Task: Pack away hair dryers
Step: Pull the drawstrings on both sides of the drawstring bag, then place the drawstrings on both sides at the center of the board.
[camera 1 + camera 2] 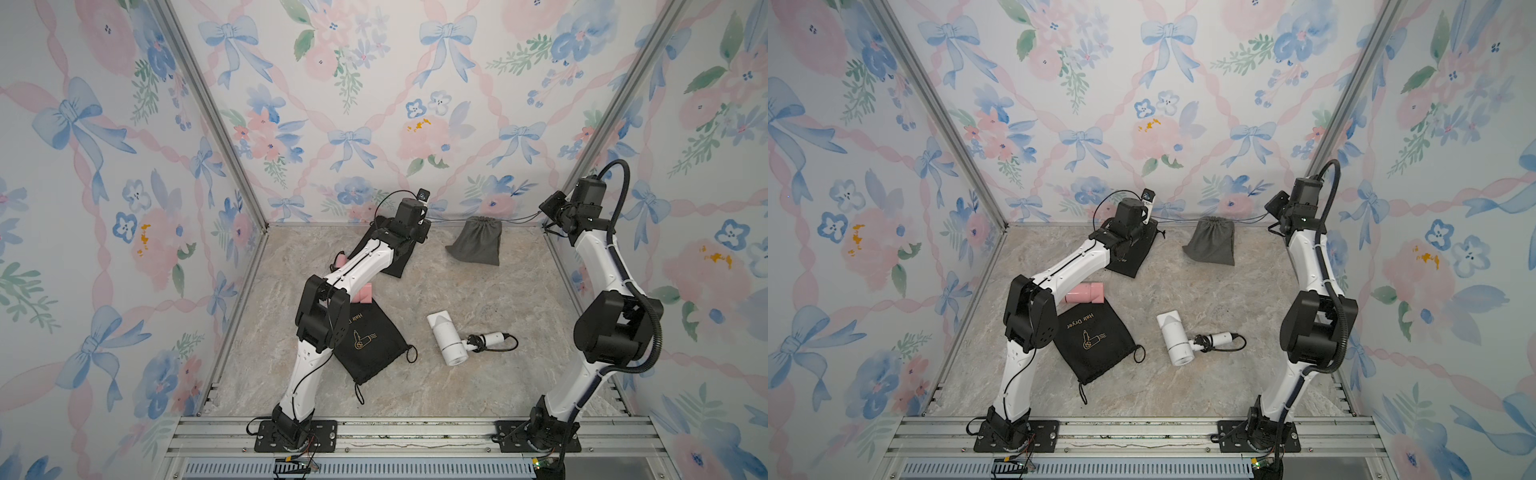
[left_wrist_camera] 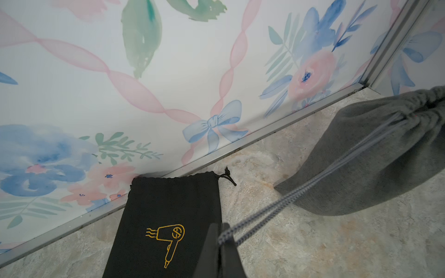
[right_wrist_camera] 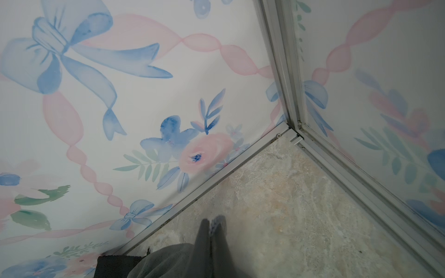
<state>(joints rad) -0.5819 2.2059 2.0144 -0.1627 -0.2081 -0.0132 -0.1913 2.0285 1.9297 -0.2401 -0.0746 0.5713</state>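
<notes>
My left gripper holds the drawstring point(image 2: 313, 187), and tight parts of the drawstring run from my fingers to the pouch's raised opening. It should lower about 7 cm first and keep holding until the pouch lies on the tabletop, then let go.
A white hair dryer point(image 1: 446, 340) point(image 1: 1177, 343) lies on the table's middle front, its black cord bundled at the handle. A pink hair dryer point(image 1: 364, 293) point(image 1: 1084, 292) lies at the left, partly hidden by my left arm. At the back stands a bulging grey pouch point(image 1: 476, 241) point(image 1: 1210, 241) point(image 2: 373, 156), mouth cinched, its drawstring point(image 2: 313, 187) stretched to both sides. My left gripper point(image 2: 219, 226) is shut on the left strand. My right gripper point(image 3: 212, 221) is shut with the grey drawstring's end at its tips, the pouch point(image 3: 163, 262) to its left.
One flat black pouch point(image 1: 370, 345) point(image 1: 1094, 340) with gold print lies front left beside the pink dryer. Another black pouch point(image 2: 168, 216) point(image 1: 1133, 257) lies under my left wrist against the back wall. Flowered walls close in the table on three sides.
</notes>
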